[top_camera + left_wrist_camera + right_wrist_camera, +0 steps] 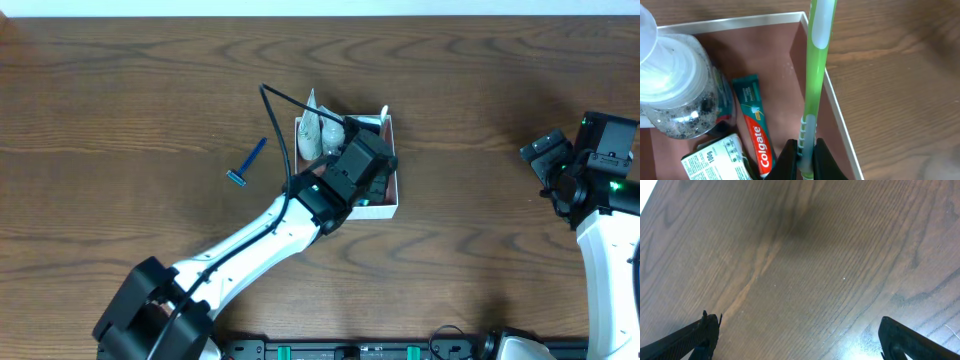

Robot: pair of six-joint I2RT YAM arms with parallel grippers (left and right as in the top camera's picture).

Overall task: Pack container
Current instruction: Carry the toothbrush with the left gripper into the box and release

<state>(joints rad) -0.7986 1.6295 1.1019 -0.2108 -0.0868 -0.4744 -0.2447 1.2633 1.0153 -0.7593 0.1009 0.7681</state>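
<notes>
My left gripper is ready to release the toothbrush, because the green toothbrush's lower end (809, 126) is hanging over the container's pinkish-brown bottom, inside the container's white sides.
The container (385, 211) is a shallow white-walled box with a pinkish-brown inside, at the table's middle. My left gripper (365, 160) hangs over its right half and hides much of it. In the left wrist view my left gripper (805, 155) is shut on a green toothbrush (817, 75), which crosses above the container's right wall (840, 115) near the far corner. A Colgate toothpaste tube (756, 135), a clear bottle with a white cap (675, 90) and a green-and-white carton (715, 160) lie in the container. My right gripper (545, 155) stands open at the far right, with only bare wood between its fingers (690, 335).
A blue razor (247, 163) lies on the wood just left of the container. A black cable (280, 125) arcs from the left arm above the container's left corner. The right arm's white link (605, 250) stands at the right edge.
</notes>
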